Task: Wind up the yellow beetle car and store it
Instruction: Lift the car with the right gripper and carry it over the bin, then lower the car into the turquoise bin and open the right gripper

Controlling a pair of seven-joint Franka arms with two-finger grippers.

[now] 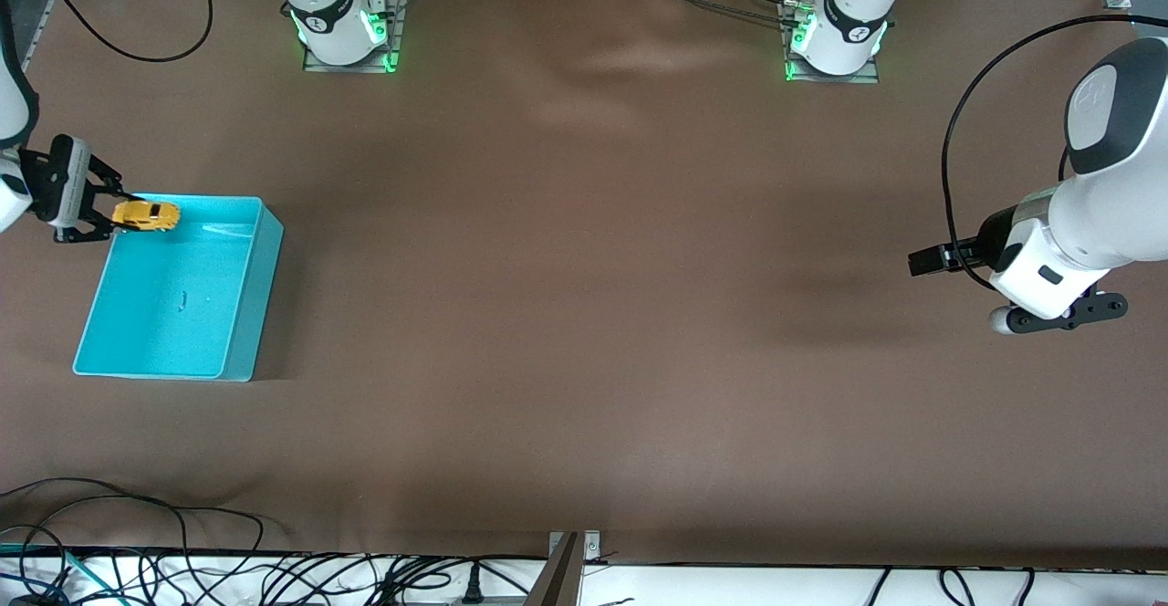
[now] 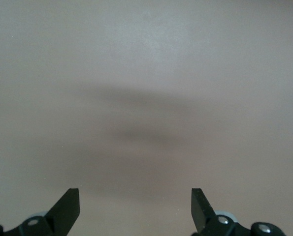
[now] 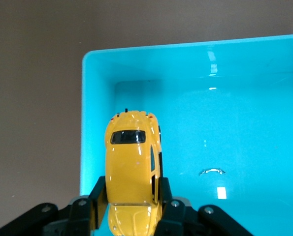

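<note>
The yellow beetle car (image 1: pixel 146 214) hangs high at the turquoise bin's rim (image 1: pixel 203 197), above the bin's bottom, so my right gripper keeps hold of it until it is lower.
My right gripper (image 1: pixel 108 213) is shut on the yellow beetle car (image 1: pixel 146 214) and holds it in the air over the corner of the turquoise bin (image 1: pixel 242 314) that lies farthest from the front camera at the right arm's end of the table. In the right wrist view the car (image 3: pixel 131 162) sits between the black fingers (image 3: pixel 98 194), over the bin's inside near its wall (image 3: pixel 94 64). My left gripper (image 2: pixel 135 206) is open and empty, held above bare table at the left arm's end.
The bin holds only a small silvery piece. The brown table (image 1: pixel 584 314) spreads between the two arms. Cables (image 1: pixel 137 560) lie along the table edge nearest the front camera.
</note>
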